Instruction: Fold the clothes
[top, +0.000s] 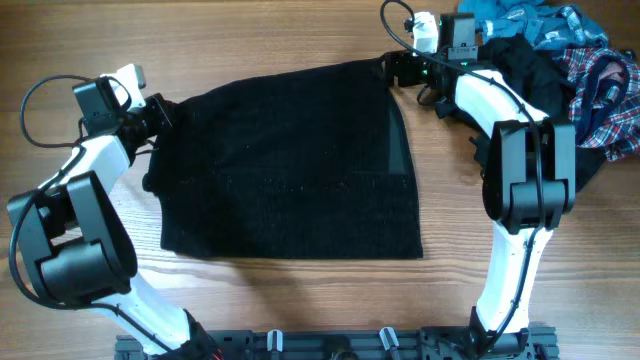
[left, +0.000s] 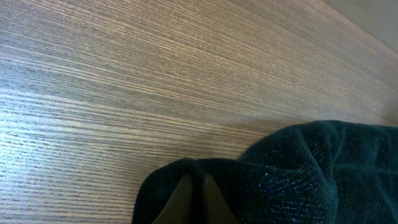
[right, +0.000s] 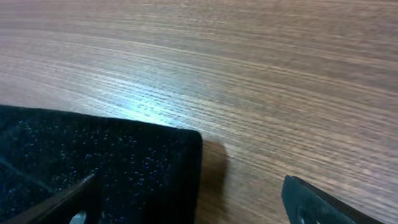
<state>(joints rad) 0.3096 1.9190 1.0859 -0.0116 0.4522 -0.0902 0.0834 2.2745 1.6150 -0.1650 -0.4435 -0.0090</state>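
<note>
I should next grab the black garment (top: 290, 170) by its free far corner (top: 382, 67) with my right gripper, opposite my left gripper's pinched corner, to fold it evenly.
The large black textured garment (top: 290, 170) of the clothes lies spread flat in the middle of the table. My left gripper (top: 160, 112) is at its upper left corner. In the left wrist view the fingers (left: 180, 199) are pressed together with a fold of the black fabric (left: 311, 168) pinched between them. My right gripper (top: 395, 68) is at the upper right corner. In the right wrist view it (right: 189, 202) stands open: one finger (right: 62, 202) is over the cloth, the other over bare wood, and the garment's corner (right: 124, 168) lies flat between them.
A heap of other clothes lies at the back right, behind the right arm: a teal-blue piece (top: 520, 20), a red-blue plaid one (top: 605, 90) and another black one (top: 525, 65). The arm bases stand on a rail (top: 330, 345) at the front edge.
</note>
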